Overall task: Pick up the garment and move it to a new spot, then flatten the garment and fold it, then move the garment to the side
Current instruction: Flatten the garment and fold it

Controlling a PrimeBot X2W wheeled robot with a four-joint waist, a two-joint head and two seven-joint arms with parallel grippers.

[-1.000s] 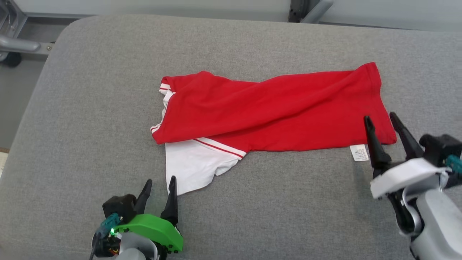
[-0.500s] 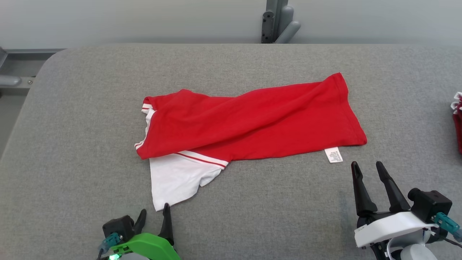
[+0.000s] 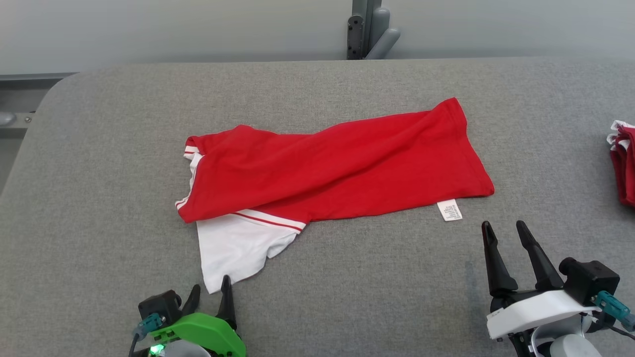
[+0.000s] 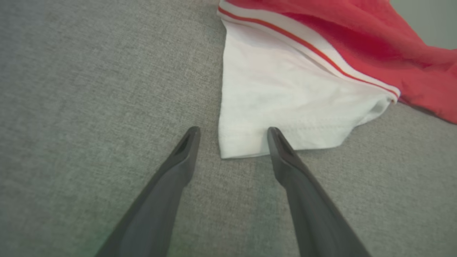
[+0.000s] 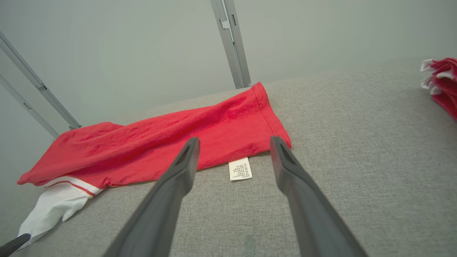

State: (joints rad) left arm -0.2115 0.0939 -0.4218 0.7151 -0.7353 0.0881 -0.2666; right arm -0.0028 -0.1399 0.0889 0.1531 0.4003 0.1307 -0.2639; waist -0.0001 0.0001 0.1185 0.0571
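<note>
The garment's white sleeve sticks out loose while the red body [image 3: 339, 169] lies folded flat, so my left gripper should next grab the garment by the sleeve's hem corner [image 3: 211, 288].
A red garment [image 3: 332, 168] with a white sleeve [image 3: 233, 248] and a white care label [image 3: 449, 210] lies folded lengthwise across the middle of the grey cushioned table [image 3: 99, 148]. My left gripper [image 3: 211, 292] stands open at the near left, its fingertips at the sleeve's lower corner [image 4: 232, 150]. My right gripper [image 3: 503, 229] is open too, near the table's front right, a little short of the label [image 5: 240, 168] and the red hem [image 5: 271, 117]. The sleeve's corner sits between the left fingers, nothing between the right.
A second red and white cloth pile [image 3: 622, 163] lies at the table's right edge, also seen as the cloth pile [image 5: 442, 84] in the right wrist view. A grey metal post [image 3: 367, 29] stands behind the far edge. Bare grey table surrounds the garment.
The head camera tilted up, so the whole scene shifted down and left. My right gripper drew back off the red hem toward me. The left gripper stays at the sleeve corner.
</note>
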